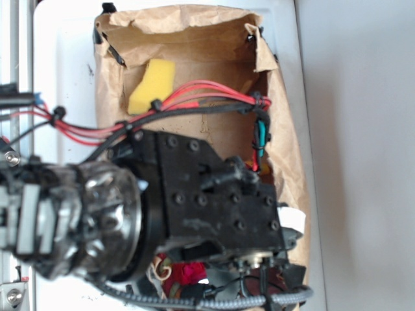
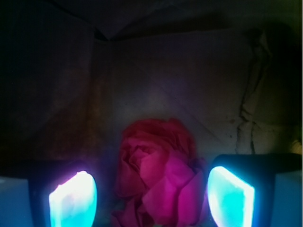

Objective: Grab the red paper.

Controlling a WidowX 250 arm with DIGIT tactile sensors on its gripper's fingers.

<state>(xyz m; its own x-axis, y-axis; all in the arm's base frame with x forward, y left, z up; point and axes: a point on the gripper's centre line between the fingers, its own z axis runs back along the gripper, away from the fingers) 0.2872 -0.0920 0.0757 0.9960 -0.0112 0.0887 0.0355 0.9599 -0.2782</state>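
Note:
The red paper (image 1: 187,273) is still below my fingertips, so it isn't time to close yet. My gripper needs to come down first and then close on the paper.
The red paper (image 2: 158,172) is a crumpled, ruffled wad lying on the brown paper floor, right between my two glowing fingers (image 2: 73,201) in the wrist view. My gripper (image 2: 151,201) is open, its jaws standing wide on either side of the wad; the right pad is close to the paper, the left pad a little apart from it. In the exterior view only a small patch of the red paper (image 1: 187,273) shows under the black arm body near the bottom edge, and the fingertips themselves are hidden there.
A brown paper bag (image 1: 194,45) lines the bin, its walls rising all round. A yellow sponge (image 1: 152,86) lies at the back left. Red and black cables (image 1: 194,100) cross the bin. A striped rope (image 1: 159,269) sits beside the wad.

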